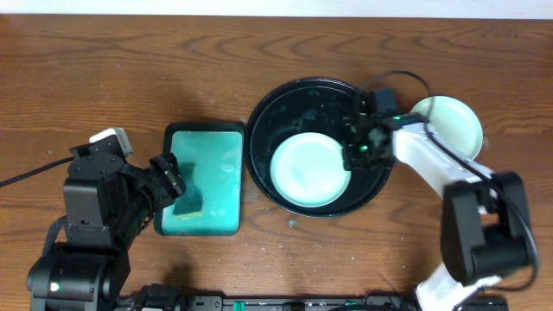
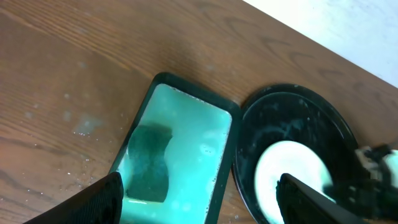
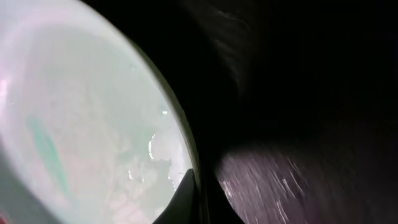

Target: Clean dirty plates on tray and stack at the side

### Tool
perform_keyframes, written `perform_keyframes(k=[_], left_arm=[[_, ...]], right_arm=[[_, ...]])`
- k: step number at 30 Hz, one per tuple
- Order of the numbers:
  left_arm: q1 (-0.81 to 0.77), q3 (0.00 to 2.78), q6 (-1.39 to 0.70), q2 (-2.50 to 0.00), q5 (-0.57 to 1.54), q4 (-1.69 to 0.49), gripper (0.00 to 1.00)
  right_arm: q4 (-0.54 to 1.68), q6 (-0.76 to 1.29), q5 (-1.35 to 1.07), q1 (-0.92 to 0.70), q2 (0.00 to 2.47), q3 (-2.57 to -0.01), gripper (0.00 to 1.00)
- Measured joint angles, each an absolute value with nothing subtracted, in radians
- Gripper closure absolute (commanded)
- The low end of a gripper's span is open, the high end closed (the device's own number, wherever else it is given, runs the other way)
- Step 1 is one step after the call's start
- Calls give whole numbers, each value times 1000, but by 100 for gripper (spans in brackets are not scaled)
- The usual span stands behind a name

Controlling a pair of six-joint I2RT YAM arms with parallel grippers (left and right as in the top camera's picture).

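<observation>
My left gripper grabs the dark green sponge across its narrow middle next, which leaves the sponge's ends free to wipe the plate clean.
The black tray (image 1: 268, 112) sits at the table's middle and also shows in the left wrist view (image 2: 267, 124). One pale mint plate (image 1: 302, 168) lies in it, toward the front. My right gripper (image 1: 357, 149) is at that plate's right edge. In the right wrist view its fingers (image 3: 199, 199) close on the plate's rim (image 3: 93, 124), which carries a faint teal smear. A second plate (image 1: 454, 121) lies on the table right of the tray. My left gripper (image 1: 168, 181) is open and empty over the teal tray, fingers wide apart (image 2: 202, 208).
A teal rectangular black-edged tray (image 1: 216, 147) stands left of the black tray, with teal liquid and a dark green sponge (image 1: 188, 197) at its front left; the sponge also shows in the left wrist view (image 2: 149, 165). Small droplets dot the wooden table.
</observation>
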State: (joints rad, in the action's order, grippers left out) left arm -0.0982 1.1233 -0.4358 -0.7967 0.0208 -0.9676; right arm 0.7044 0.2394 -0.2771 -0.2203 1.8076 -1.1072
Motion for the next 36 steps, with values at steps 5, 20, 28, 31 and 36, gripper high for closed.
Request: perform_keyframes(k=[5,20,28,31,36], left_arm=[[-98,1123,-431,-832,21,-992,21],[-98,1123,-410,-1158,-30,-1095,21],[-98,1123,-409,-1304,-62,-1099,21],[-98,1123,-409,-1309,-78,-1104,21],[-98,1123,-406,-1309,-97,-1127,21]], right_arm=[[801,456,-183,-205,1715,-1107,88],[717,273,-136,-195,1714,-1104,69],[633,208,-151,-178,1794,-1081,82],[613,172,-231,-145,1855,-1085,99],[619,243,-283,-131,1863,-1085,99]])
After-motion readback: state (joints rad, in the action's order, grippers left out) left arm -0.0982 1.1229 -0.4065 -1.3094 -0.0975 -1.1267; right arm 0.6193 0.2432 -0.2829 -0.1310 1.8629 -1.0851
